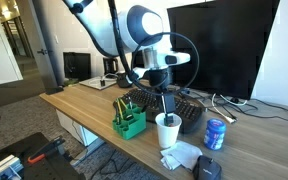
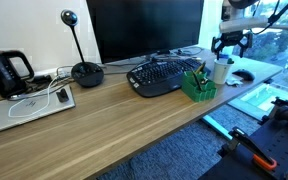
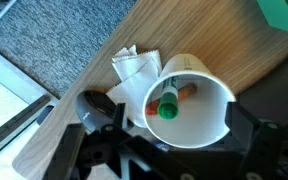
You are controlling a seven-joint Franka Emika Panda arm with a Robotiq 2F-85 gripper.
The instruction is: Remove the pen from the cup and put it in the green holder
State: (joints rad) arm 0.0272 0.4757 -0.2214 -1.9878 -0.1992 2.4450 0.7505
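The pen's green end (image 1: pixel 169 116) (image 3: pixel 168 106) is between my fingers at the same height, so it is time for my gripper to close on that end of the pen.
The white paper cup (image 3: pixel 199 110) stands on the wooden desk, seen from straight above in the wrist view. The pen (image 3: pixel 168 108) leans inside it, green end up, next to an orange-tipped item (image 3: pixel 187 92). My gripper (image 3: pixel 177 135) is open, its two dark fingers on either side of the cup's rim and not touching the pen. In both exterior views the gripper (image 1: pixel 165 98) (image 2: pixel 230 45) hangs just above the cup (image 1: pixel 167 131) (image 2: pixel 222 70). The green holder (image 1: pixel 129 124) (image 2: pixel 197 85) stands right beside the cup, with dark pens in it.
A black keyboard (image 1: pixel 189 108) (image 2: pixel 162 76) lies behind the cup. A blue can (image 1: pixel 215 134), a folded white cloth (image 1: pixel 182 155) (image 3: pixel 134 68) and a black object (image 1: pixel 209 168) sit close by. A monitor (image 2: pixel 144 28) stands at the back, and the desk edge (image 3: pixel 104 75) is near.
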